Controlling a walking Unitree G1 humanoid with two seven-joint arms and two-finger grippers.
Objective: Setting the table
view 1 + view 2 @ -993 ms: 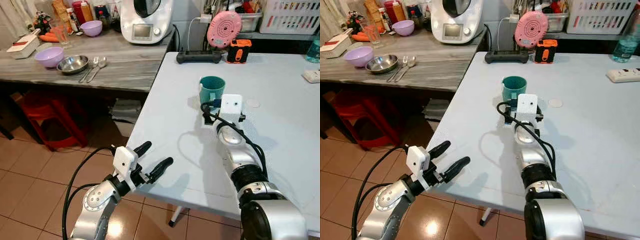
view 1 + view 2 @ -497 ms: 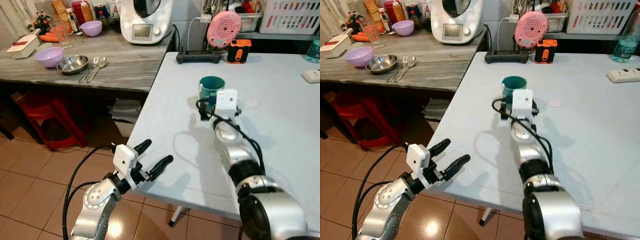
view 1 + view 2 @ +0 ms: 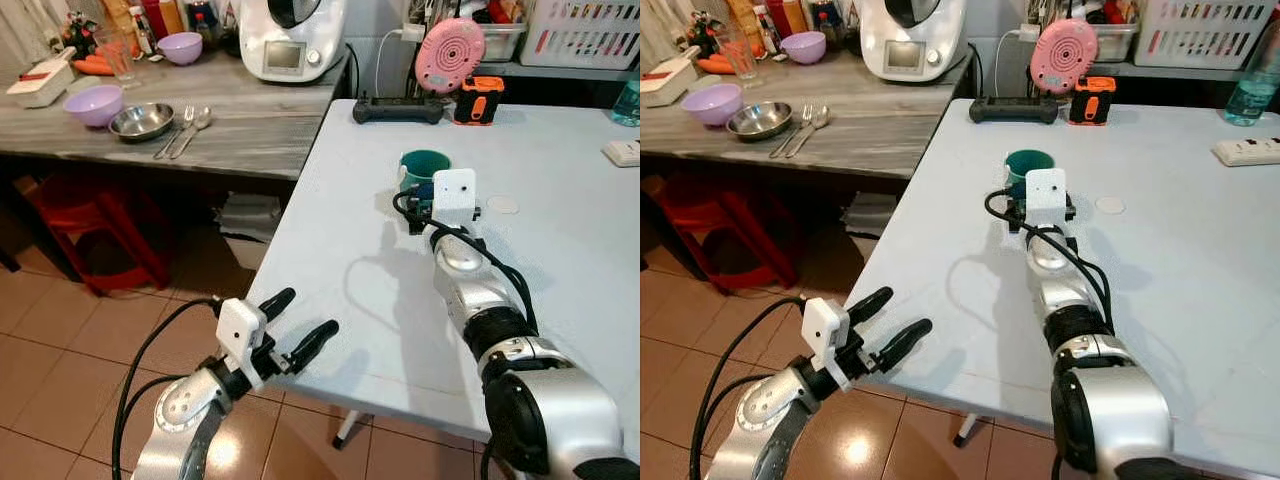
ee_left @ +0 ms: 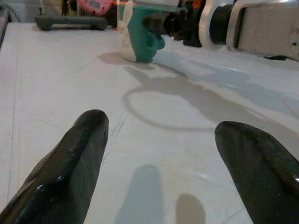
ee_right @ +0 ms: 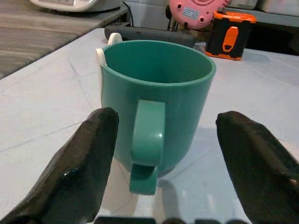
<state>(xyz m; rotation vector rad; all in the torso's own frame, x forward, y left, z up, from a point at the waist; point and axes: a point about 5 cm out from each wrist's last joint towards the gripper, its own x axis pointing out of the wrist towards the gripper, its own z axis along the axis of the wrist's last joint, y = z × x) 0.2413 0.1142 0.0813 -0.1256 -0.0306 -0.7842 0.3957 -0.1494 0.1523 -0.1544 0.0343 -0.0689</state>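
Note:
My right gripper next needs to grab the teal mug by its handle [image 5: 147,140] for the table setting.
A teal mug [image 3: 422,168] with a white rabbit figure on its side stands upright on the white table [image 3: 560,230], its handle facing my right arm. My right gripper [image 5: 166,122] is open, one black finger on either side of the mug [image 5: 156,98] and not touching it. In the eye views the white wrist box [image 3: 453,192] hides those fingers. My left gripper [image 3: 308,312] is open and empty, held low at the table's near left edge, pointing across the tabletop toward the mug [image 4: 139,32].
To the left is a grey counter [image 3: 250,130] with a purple bowl [image 3: 93,103], a steel bowl [image 3: 141,121], a fork and spoon [image 3: 183,130] and a white appliance [image 3: 292,40]. A black power strip [image 3: 400,110] and an orange device [image 3: 479,100] stand behind the mug. A red stool [image 3: 95,235] stands beneath the counter.
My right gripper has moved forward until its fingers flank the mug. The view has shifted slightly; my left gripper sits a little lower in the picture, still open.

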